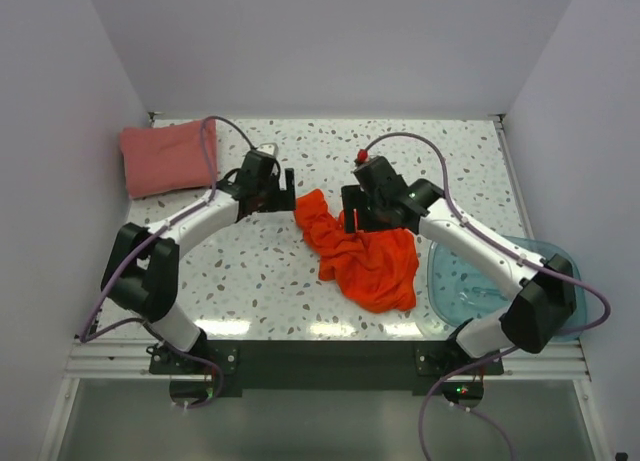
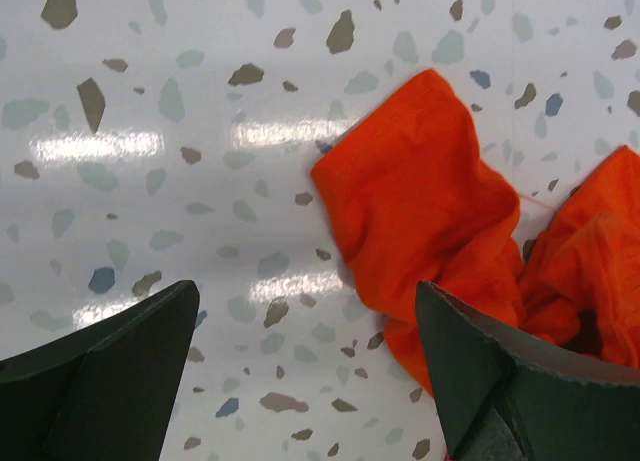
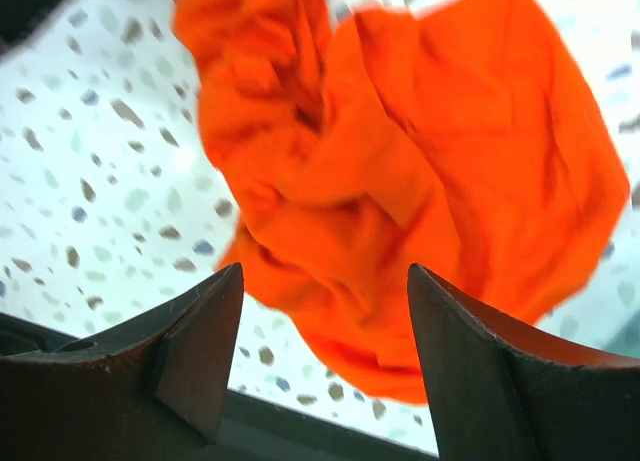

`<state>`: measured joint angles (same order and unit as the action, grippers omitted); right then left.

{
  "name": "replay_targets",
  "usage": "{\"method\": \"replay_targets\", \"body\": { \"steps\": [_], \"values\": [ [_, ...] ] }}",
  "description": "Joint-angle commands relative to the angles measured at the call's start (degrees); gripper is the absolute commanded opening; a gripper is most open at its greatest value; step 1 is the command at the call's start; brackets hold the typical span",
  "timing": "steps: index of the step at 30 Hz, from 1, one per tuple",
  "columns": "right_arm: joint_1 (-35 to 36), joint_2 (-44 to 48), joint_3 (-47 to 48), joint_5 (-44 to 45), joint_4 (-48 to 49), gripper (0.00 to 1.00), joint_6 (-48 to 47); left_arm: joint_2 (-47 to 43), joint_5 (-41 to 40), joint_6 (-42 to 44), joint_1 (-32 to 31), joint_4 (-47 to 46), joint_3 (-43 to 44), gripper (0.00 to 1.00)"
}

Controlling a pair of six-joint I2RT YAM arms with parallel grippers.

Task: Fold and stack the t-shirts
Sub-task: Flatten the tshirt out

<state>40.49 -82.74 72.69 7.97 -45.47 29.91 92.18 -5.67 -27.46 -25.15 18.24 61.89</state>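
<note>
My left gripper takes the crumpled orange-red t-shirt by the edge of its far end [image 1: 308,200] [image 2: 372,137] next, to spread it open for folding.
A bright orange-red t-shirt [image 1: 362,253] lies crumpled in the middle of the speckled table [image 1: 250,276]. A dusty pink-red t-shirt [image 1: 167,158] rests folded at the back left corner. My left gripper [image 1: 288,189] hovers just left of the orange shirt's far end. In the left wrist view the left gripper [image 2: 305,366] is open over bare table, and the orange shirt [image 2: 420,201] reaches past its right finger. My right gripper [image 1: 350,219] hangs over the shirt's upper middle. In the right wrist view the right gripper [image 3: 325,326] is open, with the orange shirt [image 3: 420,171] loose below it.
A translucent blue plastic tub [image 1: 500,281] stands at the right front, under the right arm's forearm. White walls close in the table on the left, back and right. A dark rail runs along the near edge [image 1: 320,356].
</note>
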Motion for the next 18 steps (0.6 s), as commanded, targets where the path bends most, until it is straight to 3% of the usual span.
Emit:
{"method": "replay_targets", "body": {
  "steps": [1,11,18],
  "values": [
    [0.2,-5.2,4.0,0.3,4.8,0.7,-2.0,4.0,2.9,-0.1,0.0,-4.4,6.2,0.94],
    [0.2,-17.0,5.6,2.4,7.2,0.64,-1.7,16.5,6.8,-1.0,-4.2,-4.6,17.1,0.91],
    [0.2,-16.5,2.5,1.9,7.7,0.56,0.0,23.4,5.9,-1.5,-5.5,-2.9,23.0,0.9]
  ]
}}
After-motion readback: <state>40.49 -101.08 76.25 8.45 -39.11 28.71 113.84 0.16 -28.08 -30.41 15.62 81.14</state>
